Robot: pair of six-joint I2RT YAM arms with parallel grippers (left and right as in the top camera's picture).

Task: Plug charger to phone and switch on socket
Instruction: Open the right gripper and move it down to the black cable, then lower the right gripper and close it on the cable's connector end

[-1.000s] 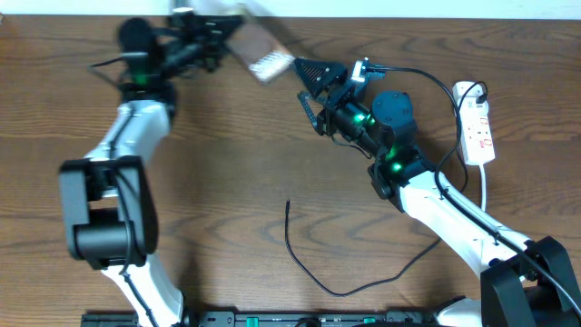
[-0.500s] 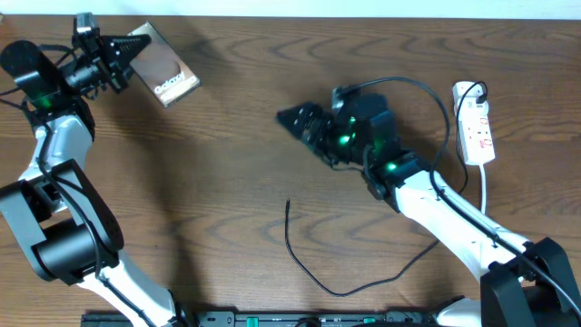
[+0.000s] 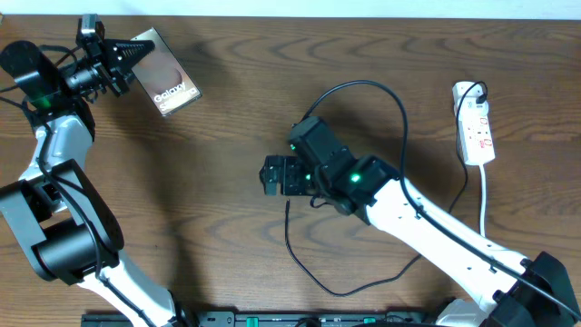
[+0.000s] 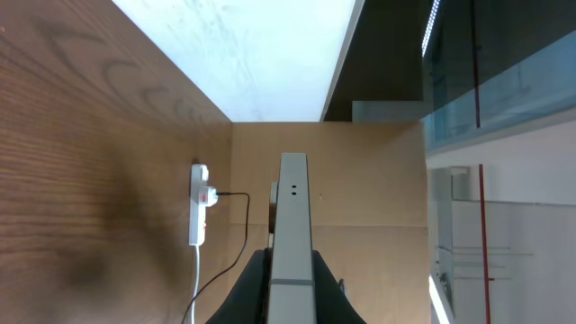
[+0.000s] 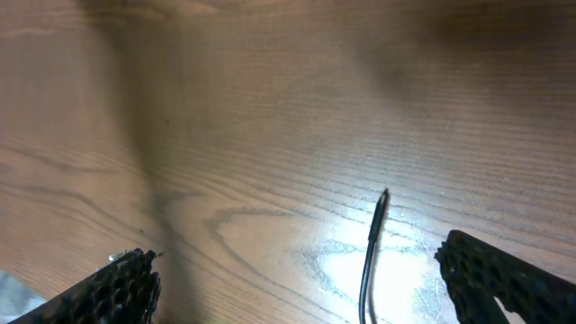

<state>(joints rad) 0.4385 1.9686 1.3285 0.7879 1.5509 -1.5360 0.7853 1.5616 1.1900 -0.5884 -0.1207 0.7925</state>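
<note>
Next, my right gripper picks up the charger just behind its tip (image 3: pixel 288 207), so the plug end stays free to insert into the phone (image 3: pixel 166 74).
The phone (image 3: pixel 166 74), brownish with white "Galaxy" lettering, is held above the table's far left corner by my left gripper (image 3: pixel 134 56), which is shut on its corner. In the left wrist view the phone (image 4: pixel 291 216) shows edge-on between the gripper (image 4: pixel 291 274) jaws. The charger (image 3: pixel 300 259) lies in a loop on the table, its tip (image 3: pixel 288 204) free. My right gripper (image 3: pixel 280 177) hovers open just above that tip. In the right wrist view the charger tip (image 5: pixel 379 209) lies between the wide-spread fingers (image 5: pixel 121 288) of the gripper (image 5: pixel 310 288). The white socket (image 3: pixel 477 123) lies at the far right.
The socket (image 4: pixel 199 205) with a black lead shows in the left wrist view, far off. The right arm's thick black cable (image 3: pixel 363 86) arcs above the table's middle. A white cord (image 3: pixel 484 186) runs from the socket toward the front edge.
My left arm swung the phone from the top middle to the far left corner. My right arm moved from the top middle down and left, over the charger's tip.
</note>
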